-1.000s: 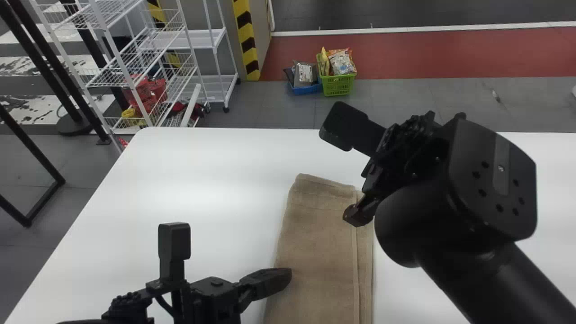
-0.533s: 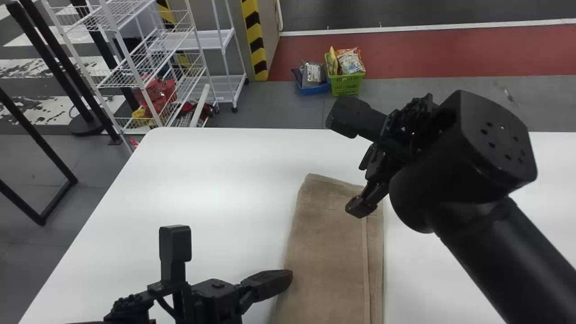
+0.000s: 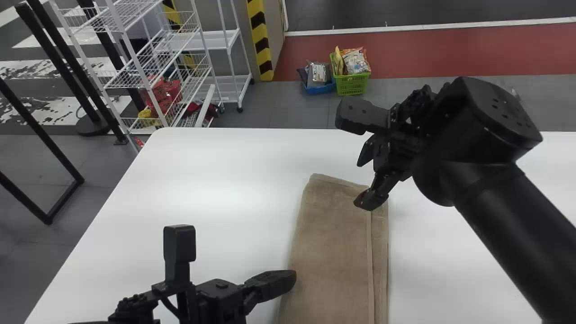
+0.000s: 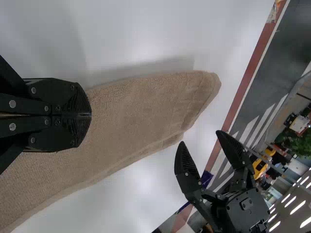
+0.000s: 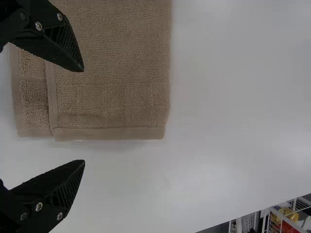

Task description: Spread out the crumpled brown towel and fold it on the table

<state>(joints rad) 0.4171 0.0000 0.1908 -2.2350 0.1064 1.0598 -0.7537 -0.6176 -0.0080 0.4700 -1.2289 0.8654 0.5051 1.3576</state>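
Note:
I will next pinch the towel with my right gripper by its hemmed end (image 5: 108,133), where fingers can close around the towel's edge, because the towel's broad middle lies flat.
The brown towel (image 3: 335,252) lies as a long folded strip, a narrow lower layer showing along its right side. By its left edge in the head view is my left gripper (image 3: 292,275); in the left wrist view that left gripper (image 4: 90,115) has its fingers together over the towel (image 4: 141,109). My right gripper (image 3: 362,183) is spread at the towel's far right corner. Seen from the right wrist, the right gripper (image 5: 83,115) has one finger over the towel (image 5: 114,77) and the other over bare table beyond its hemmed end, nothing between them.
The white table (image 3: 216,180) extends to both sides of the towel. Past its far edge, a white wire rack (image 3: 157,67) stands at the left, and a green basket (image 3: 351,84) and a blue basket (image 3: 320,88) sit on the floor.
The head view has shifted, moving the scene rightward in it. My right gripper has turned and drawn slightly toward the towel's far end. The left gripper stays nearly in place.

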